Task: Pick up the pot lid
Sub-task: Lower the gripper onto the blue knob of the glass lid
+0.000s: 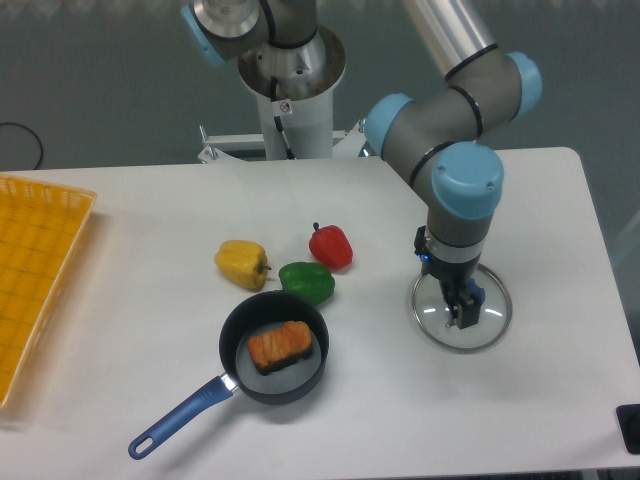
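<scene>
My gripper is to pick up the clear, round lid [462, 334] next, so it should grab the lid by its blue knob [479, 294].
My gripper [445, 281] hangs over the left part of the clear, round pot lid [487, 326] on the right side of the table. Its two fingers stand apart, one over the lid's upper-left edge and the other near the lid's middle. The blue knob [479, 294] shows just right of the nearer finger, partly covered by the gripper. Nothing can be seen held between the fingers. The height of the fingertips above the lid is hard to judge.
A black pan [316, 373] with a blue handle holds an orange-brown item [280, 346]. Behind it lie a green pepper [307, 283], a red pepper [331, 247] and a yellow pepper [242, 264]. A yellow crate [40, 270] stands at the left edge.
</scene>
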Controlling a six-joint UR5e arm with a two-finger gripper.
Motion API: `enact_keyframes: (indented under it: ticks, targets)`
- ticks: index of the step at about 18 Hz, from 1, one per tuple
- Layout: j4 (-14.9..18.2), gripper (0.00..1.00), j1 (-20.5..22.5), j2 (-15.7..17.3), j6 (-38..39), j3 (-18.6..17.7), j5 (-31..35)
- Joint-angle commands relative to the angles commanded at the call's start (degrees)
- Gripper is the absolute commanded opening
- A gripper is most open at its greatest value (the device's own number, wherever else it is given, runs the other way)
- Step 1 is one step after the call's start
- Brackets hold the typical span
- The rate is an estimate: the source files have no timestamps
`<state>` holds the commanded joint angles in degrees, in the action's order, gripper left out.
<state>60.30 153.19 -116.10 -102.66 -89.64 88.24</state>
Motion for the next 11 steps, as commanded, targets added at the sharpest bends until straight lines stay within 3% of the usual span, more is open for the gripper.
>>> enact_keyframes:
  ticks: [6,11]
  targets:
    - [-2.4,1.0,1.3,-1.9,-0.8,-0.1,0.3]
    - [-2.0,1.0,1.8,-2.1,-0.8,-0.3,2.0]
